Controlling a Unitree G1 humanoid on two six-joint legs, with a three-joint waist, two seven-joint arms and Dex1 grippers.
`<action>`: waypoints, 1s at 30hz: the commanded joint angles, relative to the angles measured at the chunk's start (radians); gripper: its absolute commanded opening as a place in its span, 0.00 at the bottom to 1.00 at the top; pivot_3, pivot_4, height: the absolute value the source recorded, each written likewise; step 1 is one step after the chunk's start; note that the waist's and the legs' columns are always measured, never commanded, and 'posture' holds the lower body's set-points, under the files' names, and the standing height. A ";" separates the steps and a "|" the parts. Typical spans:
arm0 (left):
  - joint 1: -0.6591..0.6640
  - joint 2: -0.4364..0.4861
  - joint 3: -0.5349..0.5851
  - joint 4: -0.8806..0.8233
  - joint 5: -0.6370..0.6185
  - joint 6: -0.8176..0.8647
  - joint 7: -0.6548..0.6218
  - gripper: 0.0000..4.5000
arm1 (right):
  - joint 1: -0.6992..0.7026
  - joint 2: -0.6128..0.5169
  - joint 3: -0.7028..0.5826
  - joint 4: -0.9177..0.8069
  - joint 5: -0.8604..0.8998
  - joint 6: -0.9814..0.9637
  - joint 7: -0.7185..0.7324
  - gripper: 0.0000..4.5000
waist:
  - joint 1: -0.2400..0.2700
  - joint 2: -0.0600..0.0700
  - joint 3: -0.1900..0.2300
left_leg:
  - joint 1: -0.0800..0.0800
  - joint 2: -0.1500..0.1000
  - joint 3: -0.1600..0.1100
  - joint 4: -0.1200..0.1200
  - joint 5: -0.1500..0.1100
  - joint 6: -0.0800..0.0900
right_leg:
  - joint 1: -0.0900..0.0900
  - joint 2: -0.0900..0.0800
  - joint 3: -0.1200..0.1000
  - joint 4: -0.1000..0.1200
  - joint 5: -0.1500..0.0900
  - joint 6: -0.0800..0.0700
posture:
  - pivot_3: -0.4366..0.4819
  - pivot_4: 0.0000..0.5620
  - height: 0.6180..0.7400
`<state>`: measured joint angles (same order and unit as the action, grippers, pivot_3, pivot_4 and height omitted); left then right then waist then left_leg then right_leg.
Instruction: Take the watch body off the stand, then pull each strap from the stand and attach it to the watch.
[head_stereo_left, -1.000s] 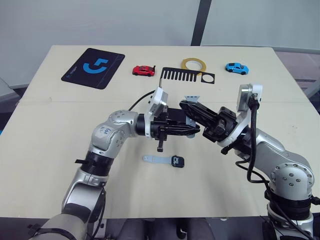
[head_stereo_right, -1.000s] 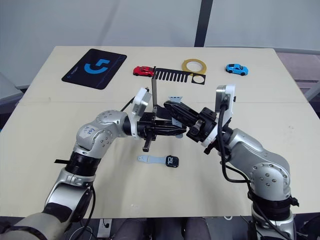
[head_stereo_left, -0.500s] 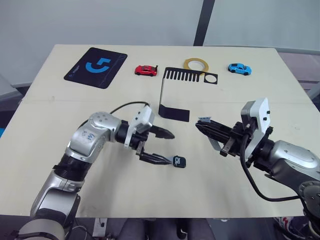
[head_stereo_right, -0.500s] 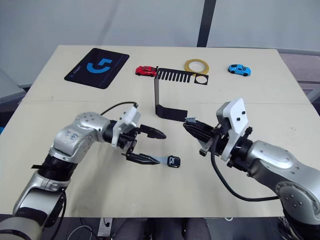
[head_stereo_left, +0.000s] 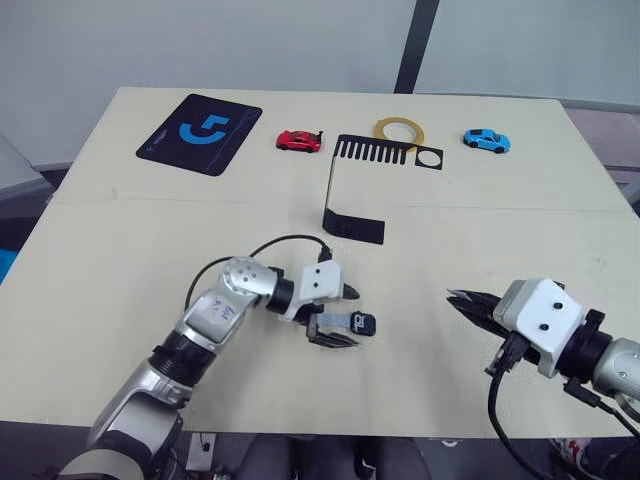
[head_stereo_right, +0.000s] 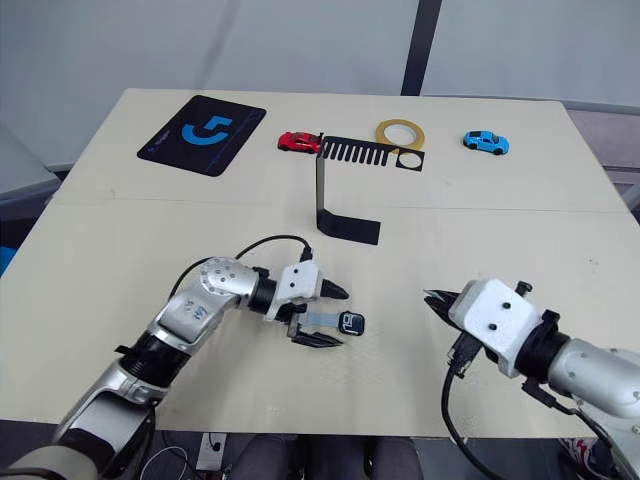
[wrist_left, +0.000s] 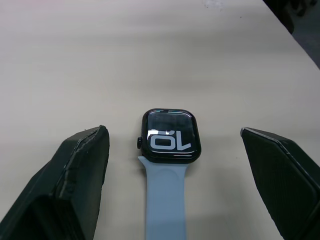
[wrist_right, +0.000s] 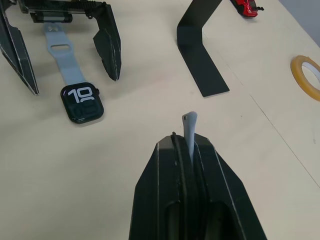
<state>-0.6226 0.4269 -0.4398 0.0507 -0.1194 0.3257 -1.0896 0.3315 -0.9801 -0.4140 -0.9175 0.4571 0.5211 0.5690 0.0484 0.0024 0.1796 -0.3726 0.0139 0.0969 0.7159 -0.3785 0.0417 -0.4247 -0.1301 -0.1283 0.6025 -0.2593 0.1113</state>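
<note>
The watch body should next be grabbed by my left gripper on its crown side and opposite side, so the watch body's strapless edge (wrist_left: 169, 110) stays open for the other strap.
The watch body (wrist_left: 170, 136) lies flat on the table with one pale strap (wrist_left: 165, 200) joined to it. My left gripper (head_stereo_left: 345, 318) is open and straddles the watch, one of its fingers (wrist_left: 80, 180) on each side, neither touching. My right gripper (wrist_right: 184, 150) hovers low at the front right and is shut on the other strap (wrist_right: 189, 132), whose tapered end sticks out past the tips. The black stand (head_stereo_left: 352, 225) rests behind the watch, its slotted top plate (head_stereo_left: 385, 152) at the far side.
Along the back of the table sit a black mouse pad with a blue logo (head_stereo_left: 200, 120), a red toy car (head_stereo_left: 299, 141), a yellow tape roll (head_stereo_left: 400, 130) and a blue toy car (head_stereo_left: 486, 139).
My left gripper opened and came down from the strap in my right gripper to straddle the watch. My right gripper drew back to the front right with the strap in it.
</note>
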 joint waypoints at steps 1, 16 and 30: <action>-0.001 -0.020 -0.012 -0.005 0.028 -0.023 0.017 0.99 | 0.010 0.020 -0.044 -0.129 -0.027 -0.033 0.022 0.00 | 0.000 0.000 0.000 | 0.000 0.000 0.000 0.000 0.000 0.000 | 0.000 0.000 0.000 0.000 0.000 0.000 | 0.48 0.27 0.93; 0.004 -0.063 -0.035 -0.005 0.079 0.025 0.050 0.99 | 0.007 0.052 -0.016 -0.130 -0.076 -0.036 0.048 0.00 | 0.002 0.000 0.000 | 0.001 0.000 -0.001 0.001 0.000 0.000 | 0.000 0.000 0.000 0.001 0.000 0.000 | 0.48 0.27 0.93; -0.014 -0.088 -0.040 0.029 0.106 0.043 0.059 0.99 | -0.002 0.051 0.023 -0.130 -0.055 -0.047 0.090 0.00 | 0.002 0.000 0.000 | 0.001 0.000 -0.001 0.001 0.000 0.000 | 0.001 0.000 0.000 0.001 0.000 0.000 | 0.48 0.27 0.93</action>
<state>-0.6258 0.3422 -0.4731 0.0836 -0.0250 0.3691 -1.0355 0.3279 -0.9304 -0.3866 -0.9231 0.3880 0.4983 0.6467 0.0508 0.0024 0.1794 -0.3709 0.0140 0.0960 0.7168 -0.3785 0.0419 -0.4227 -0.1305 -0.1283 0.6038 -0.2594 0.1113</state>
